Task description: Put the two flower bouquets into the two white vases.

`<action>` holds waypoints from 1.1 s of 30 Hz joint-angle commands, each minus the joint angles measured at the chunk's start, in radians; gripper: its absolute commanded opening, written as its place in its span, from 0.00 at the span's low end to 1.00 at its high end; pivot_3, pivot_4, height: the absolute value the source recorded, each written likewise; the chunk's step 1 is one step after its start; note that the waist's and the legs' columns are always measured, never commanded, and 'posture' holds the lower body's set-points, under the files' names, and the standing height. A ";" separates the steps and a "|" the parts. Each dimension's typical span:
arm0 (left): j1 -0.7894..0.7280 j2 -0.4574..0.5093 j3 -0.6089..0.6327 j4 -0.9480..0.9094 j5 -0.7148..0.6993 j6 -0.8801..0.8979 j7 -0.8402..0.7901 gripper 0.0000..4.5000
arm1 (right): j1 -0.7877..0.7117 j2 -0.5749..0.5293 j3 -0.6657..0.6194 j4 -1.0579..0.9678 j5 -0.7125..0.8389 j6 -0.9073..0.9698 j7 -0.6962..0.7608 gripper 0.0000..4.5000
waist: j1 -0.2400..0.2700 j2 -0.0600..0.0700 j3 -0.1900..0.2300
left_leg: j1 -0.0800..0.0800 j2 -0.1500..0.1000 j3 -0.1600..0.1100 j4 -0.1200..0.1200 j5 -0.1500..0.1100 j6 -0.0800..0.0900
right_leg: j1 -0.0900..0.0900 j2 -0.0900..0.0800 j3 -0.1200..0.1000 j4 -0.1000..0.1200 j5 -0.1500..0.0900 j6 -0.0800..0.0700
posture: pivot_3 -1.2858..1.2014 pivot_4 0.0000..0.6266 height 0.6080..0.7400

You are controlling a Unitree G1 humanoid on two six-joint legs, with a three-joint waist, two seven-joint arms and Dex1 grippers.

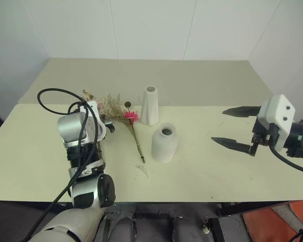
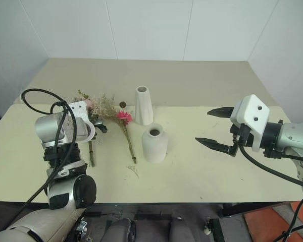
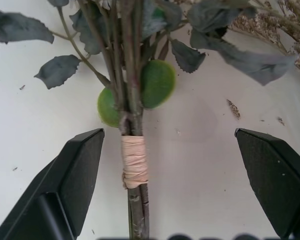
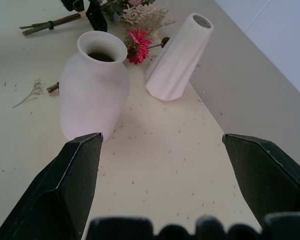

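The left gripper should close on the rose bouquet now. Its fingers reach down beside the tape-wrapped stems, just above the cream table, so closing now would hold the bouquet.
The rose bouquet lies on the table under my left gripper (image 3: 169, 132). The gripper is open, and its fingers stand either side of the tape-wrapped stems (image 3: 134, 165) without touching them. The magenta daisy bouquet (image 1: 133, 126) lies just right of it, its stem pointing toward the front edge. The tall slim white vase (image 1: 150, 106) stands upright behind the shorter rounded vase (image 1: 164, 143). My right gripper (image 1: 218, 126) hovers open and empty to the right of both vases, pointing at them; its wrist view shows the short vase (image 4: 92, 90) and the tall vase (image 4: 177, 55).
A loose grass sprig (image 1: 141, 169) lies near the daisy stem's end. Small dried bits are scattered over the cream table (image 1: 217, 171). A black cable (image 1: 50, 93) loops over my left wrist. A second tabletop (image 1: 202, 75) extends behind, up to the white wall.
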 commanded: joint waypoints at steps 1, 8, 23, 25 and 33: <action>-0.008 0.001 -0.027 -0.050 -0.014 -0.012 -0.014 1.00 | 0.001 -0.013 -0.046 -0.020 -0.005 -0.006 -0.013 1.00 | 0.000 0.000 0.000 | 0.000 0.000 0.000 0.000 0.000 0.000 | 0.000 0.000 0.000 0.000 0.000 0.000 | 0.52 0.24 1.00; -0.009 0.008 -0.022 -0.032 -0.014 -0.010 -0.012 1.00 | 0.020 -0.013 -0.056 -0.029 -0.008 -0.006 -0.018 1.00 | 0.000 0.000 0.000 | 0.000 0.000 0.000 0.000 0.000 0.000 | 0.000 0.000 0.000 0.000 0.000 0.000 | 0.52 0.24 1.00; -0.015 -0.043 0.044 -0.056 0.004 -0.001 0.042 0.23 | 0.025 -0.011 -0.053 -0.029 -0.017 -0.010 -0.027 1.00 | 0.000 0.000 0.000 | 0.000 0.000 0.000 0.000 0.000 0.000 | 0.000 0.000 0.000 0.000 0.000 0.000 | 0.52 0.24 1.00; -0.011 -0.043 0.043 -0.058 0.004 -0.003 0.044 0.08 | 0.023 -0.011 -0.050 -0.027 -0.018 -0.010 -0.027 1.00 | 0.000 0.000 0.000 | 0.000 0.000 0.000 0.000 0.000 0.000 | 0.000 0.000 0.000 0.000 0.000 0.000 | 0.52 0.24 1.00; -0.006 -0.034 0.037 -0.055 0.005 -0.022 0.050 0.02 | 0.023 -0.010 -0.047 -0.026 -0.020 -0.011 -0.027 1.00 | 0.000 0.000 0.000 | 0.000 0.000 0.000 0.000 0.000 0.000 | 0.000 0.000 0.000 0.000 0.000 0.000 | 0.52 0.24 1.00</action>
